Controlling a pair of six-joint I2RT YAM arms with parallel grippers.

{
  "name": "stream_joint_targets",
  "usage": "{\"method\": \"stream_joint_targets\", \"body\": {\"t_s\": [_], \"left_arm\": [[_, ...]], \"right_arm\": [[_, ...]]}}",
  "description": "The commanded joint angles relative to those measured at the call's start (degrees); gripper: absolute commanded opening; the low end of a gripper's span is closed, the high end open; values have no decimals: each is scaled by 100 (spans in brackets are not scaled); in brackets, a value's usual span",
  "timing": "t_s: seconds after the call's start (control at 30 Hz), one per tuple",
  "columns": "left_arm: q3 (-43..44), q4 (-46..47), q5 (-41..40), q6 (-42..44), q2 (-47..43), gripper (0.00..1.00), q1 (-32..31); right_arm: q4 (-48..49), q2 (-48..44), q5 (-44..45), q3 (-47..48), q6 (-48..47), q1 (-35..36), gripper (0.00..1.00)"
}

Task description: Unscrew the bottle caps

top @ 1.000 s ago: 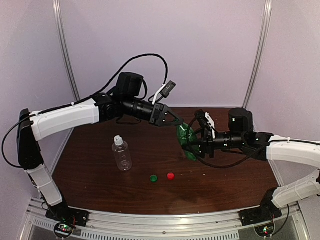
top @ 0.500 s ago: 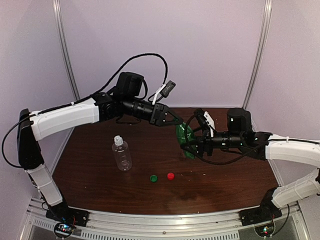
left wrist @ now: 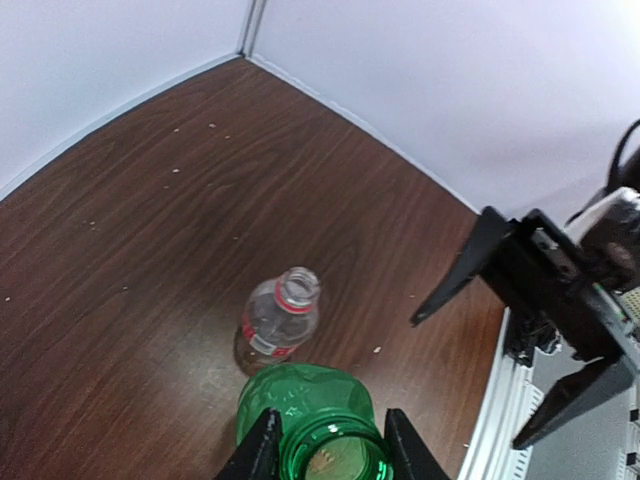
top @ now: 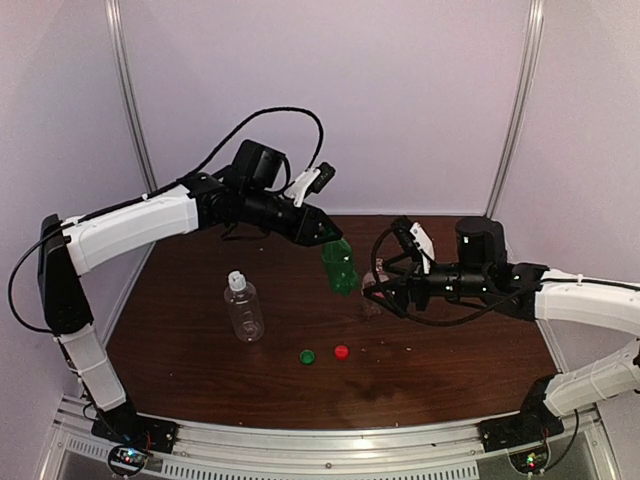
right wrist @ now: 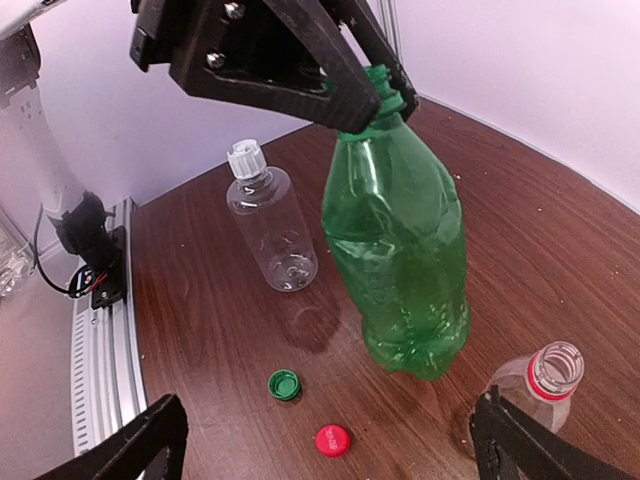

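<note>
The green bottle's tilted base is still above the table, so my left gripper should lower the bottle about 12 cm and move it about 4 cm outward before letting go. The bottle would fall and topple beside the red-labelled bottle if my left gripper opened now.
My left gripper (top: 334, 241) is shut on the open neck of the green bottle (top: 340, 268), which hangs neck-up and slightly tilted over the table. My right gripper (top: 378, 287) stands wide open just right of it and touches nothing. Beside the right fingers stands the uncapped clear bottle with a red label (right wrist: 540, 385). The wider clear bottle (top: 243, 310) stands at the left with its white cap (right wrist: 245, 158) on. A green cap (top: 307, 355) and a red cap (top: 341, 351) lie loose on the table in front. The left wrist view looks down the green bottle (left wrist: 300, 405) onto the red-labelled one (left wrist: 278, 325).
The brown table (top: 450, 370) is walled in by pale panels at the back and sides. A metal rail (top: 330, 445) runs along the near edge by the arm bases.
My right gripper has opened and let go of the green bottle's body. The left arm has carried the bottle left and slightly down, turning it more upright.
</note>
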Motion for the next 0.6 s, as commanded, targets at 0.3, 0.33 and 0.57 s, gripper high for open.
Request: {"method": "stream_joint_targets", "body": {"t_s": [0.3,0.33,0.57], "left_arm": [[283,-278,-1371,620,897,0,104],[250,-275,-1417,642,914,0,104],[-60,-141,-1447,631,952,0,104]], "right_arm": [[-140,-172,551,47,51,-17,100],[-129,-158,568,39,57,-18,100],[-109,-48,598,29,61,-21,100]]}}
